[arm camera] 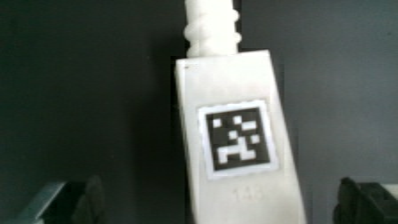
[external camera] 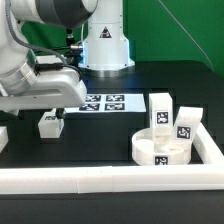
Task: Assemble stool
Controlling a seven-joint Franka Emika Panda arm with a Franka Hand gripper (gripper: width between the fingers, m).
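My gripper should move down first and then close on the white leg, because its fingers are above the leg and would miss it if they closed now.
In the wrist view a white stool leg (arm camera: 231,140) with a black-and-white tag lies on the black table, its threaded peg (arm camera: 208,25) pointing away. My gripper (arm camera: 217,205) is open, with dark fingertips (arm camera: 63,205) wide on either side of the leg and not touching it. In the exterior view the gripper (external camera: 48,112) hangs just above this leg (external camera: 48,124) at the exterior view's left. The round seat (external camera: 160,152) lies at the right, with two more tagged legs (external camera: 160,110) (external camera: 185,122) standing at it.
The marker board (external camera: 105,103) lies in the middle toward the back. White border rails run along the front (external camera: 100,180) and the right side (external camera: 212,148). The robot's base (external camera: 105,45) stands behind.
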